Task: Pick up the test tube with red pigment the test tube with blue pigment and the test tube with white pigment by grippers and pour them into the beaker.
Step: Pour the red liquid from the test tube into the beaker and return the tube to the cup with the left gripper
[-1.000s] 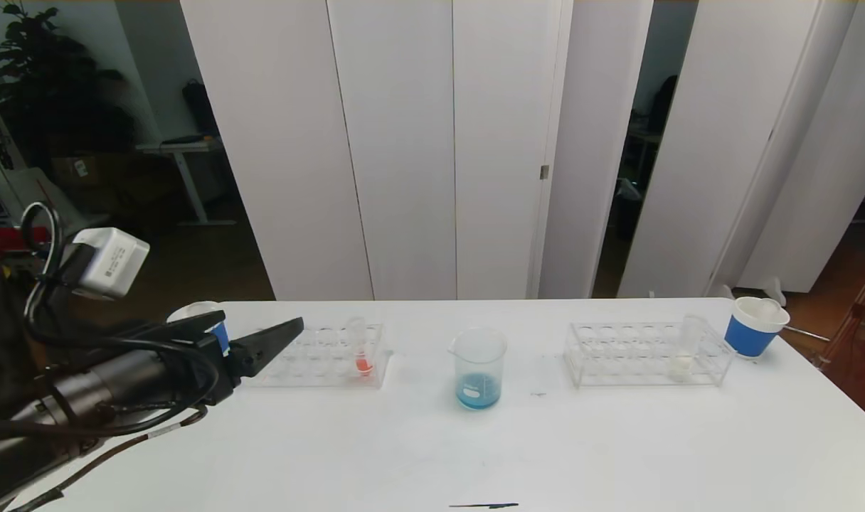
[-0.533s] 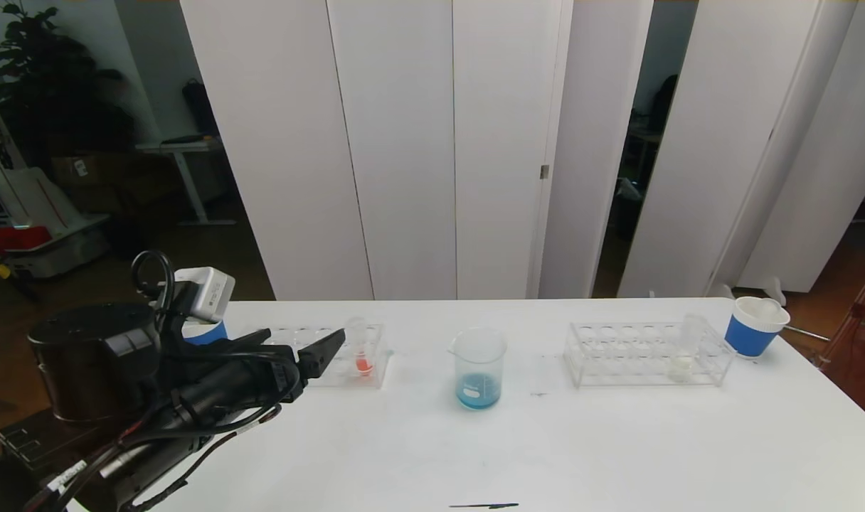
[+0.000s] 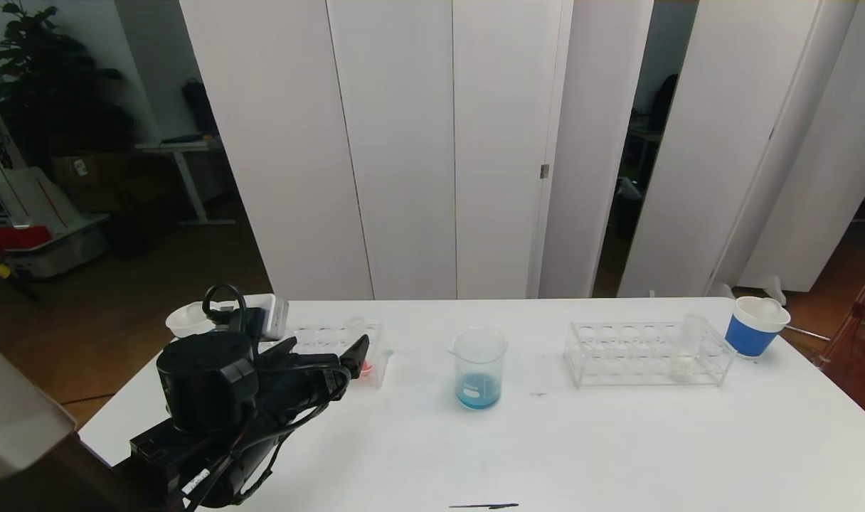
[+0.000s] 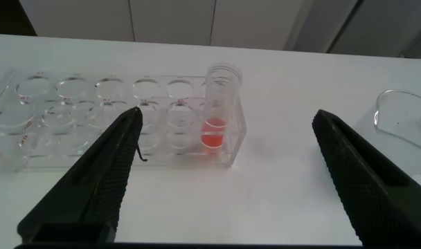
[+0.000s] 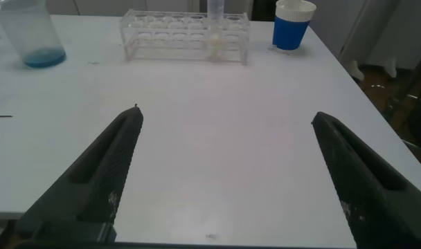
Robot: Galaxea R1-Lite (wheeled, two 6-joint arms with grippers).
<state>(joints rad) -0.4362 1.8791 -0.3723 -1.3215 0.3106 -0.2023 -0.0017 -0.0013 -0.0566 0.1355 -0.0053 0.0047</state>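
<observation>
My left gripper grabs the test tube with red pigment by its side below its rim next, to pour the red pigment into the beaker (image 3: 479,366).
The test tube with red pigment (image 3: 365,367) stands upright at the right end of the left rack (image 3: 319,336); it also shows in the left wrist view (image 4: 213,133). My left gripper (image 3: 351,355) is open just before that tube, with its fingers (image 4: 124,149) apart on either side of it and not touching. The beaker (image 3: 479,366) stands mid-table with blue liquid at its bottom. The test tube with white pigment (image 3: 681,363) stands in the right rack (image 3: 617,355). No test tube with blue pigment is in view. My right gripper (image 5: 226,117) is open and empty over the bare table.
A blue-and-white paper cup (image 3: 754,327) stands at the far right, another cup (image 3: 187,320) behind my left arm. A faint grey smudge is on the table between the beaker and the right rack. A dark mark (image 3: 484,505) is at the front edge.
My left arm has swung right and forward along the left rack. Its open gripper now sits at the red tube. Nothing else moved.
</observation>
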